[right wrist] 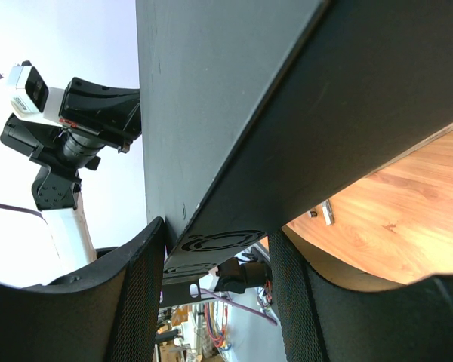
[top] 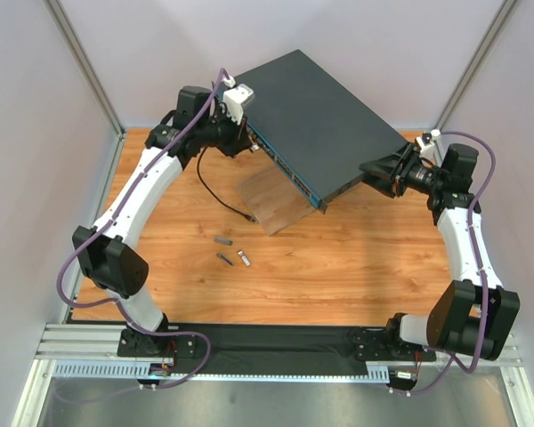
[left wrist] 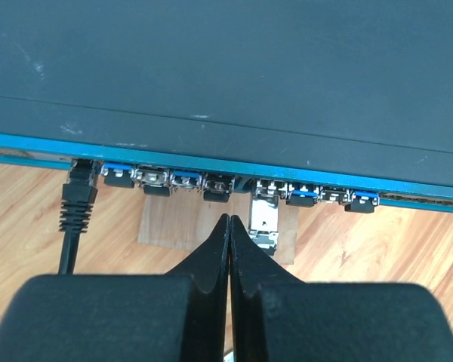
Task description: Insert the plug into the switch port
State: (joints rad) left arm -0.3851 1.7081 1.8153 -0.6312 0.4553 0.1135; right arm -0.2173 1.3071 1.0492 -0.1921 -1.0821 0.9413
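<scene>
My left gripper is shut and empty, and its fingers are beside the silver plug (left wrist: 264, 222), short of it. The plug would stay sticking out if I lifted my left gripper now.
The switch (top: 311, 116) is a flat dark grey box with a teal-blue front edge, held up tilted above the back of the table. In the left wrist view its port row (left wrist: 234, 181) faces me. A silver plug (left wrist: 264, 222) sticks out of a port near the middle. My left gripper (left wrist: 229, 217) is shut and empty, its tips just left of the plug and short of the ports; it also shows in the top view (top: 249, 138). My right gripper (top: 380, 173) is shut on the switch's right end, its fingers (right wrist: 140, 286) straddling the edge (right wrist: 234, 226).
A black cable (left wrist: 77, 207) is plugged into the leftmost port and trails onto the table (top: 215, 191). A pale wooden board (top: 271, 200) lies under the switch's front edge. Three small loose plugs (top: 233, 253) lie on the table in front of it.
</scene>
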